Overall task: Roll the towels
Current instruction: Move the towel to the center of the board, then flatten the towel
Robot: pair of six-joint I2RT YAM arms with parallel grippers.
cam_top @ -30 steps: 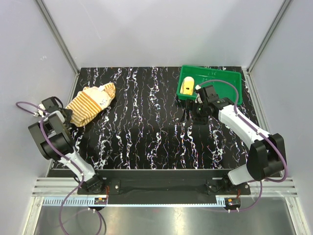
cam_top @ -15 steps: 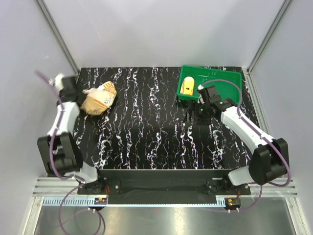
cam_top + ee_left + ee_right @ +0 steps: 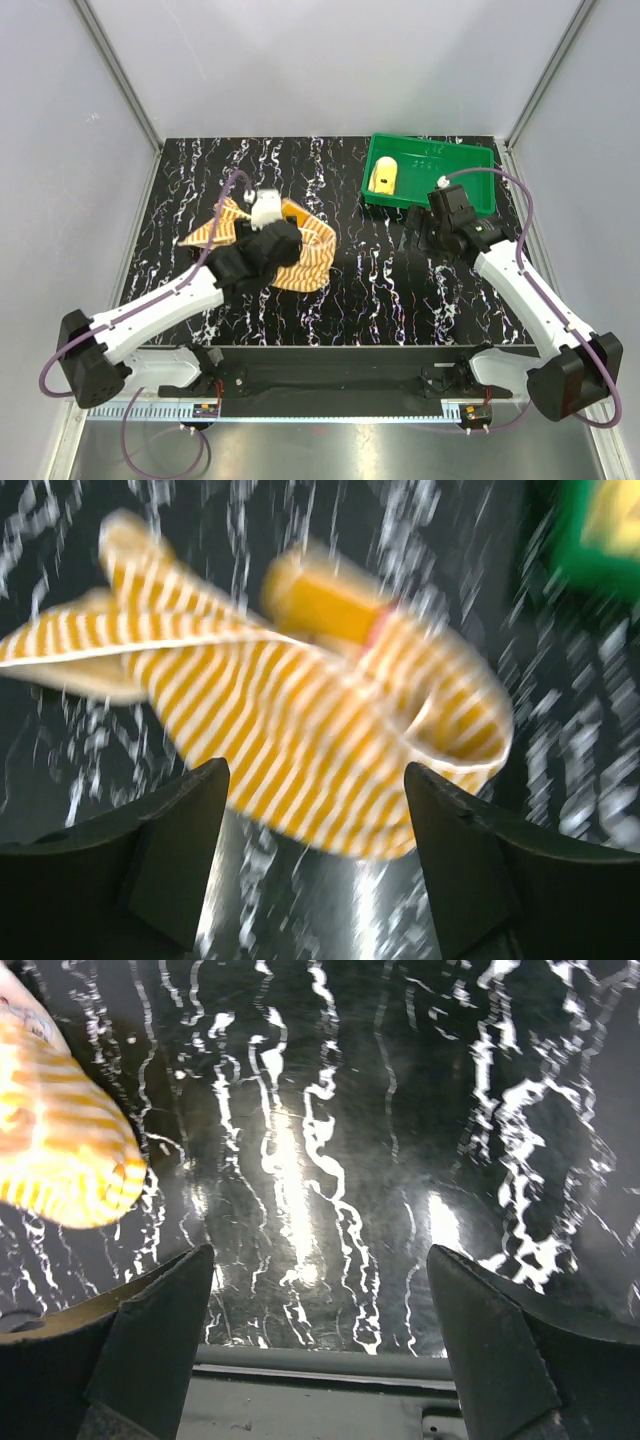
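My left gripper should next grab the striped towel's tip farthest from the tray [image 3: 450,162], which leaves the opposite end for my right gripper to spread it for rolling.
The striped towel [image 3: 305,258] lies crumpled and partly unfolded on the black marbled table, left of centre. In the left wrist view the striped towel [image 3: 300,720] is blurred and sits just beyond my fingertips. My left gripper [image 3: 283,243] hovers over it, open [image 3: 315,815], with nothing between the fingers. The plain yellow towel [image 3: 383,177] lies rolled in the left end of the green tray [image 3: 450,162]. My right gripper [image 3: 415,238] hangs open [image 3: 320,1300] over bare table in front of the tray, and the striped towel's edge [image 3: 60,1150] shows at the left of its view.
The green tray [image 3: 600,540] stands at the table's back right corner. Grey walls and metal posts close in the back and sides. A black rail [image 3: 330,365] with both arm bases runs along the near edge.
My left arm has swung from the far left edge to the middle, bringing the striped towel along; its jaws shut, then opened. My right arm drew back to the right and its jaws widened.
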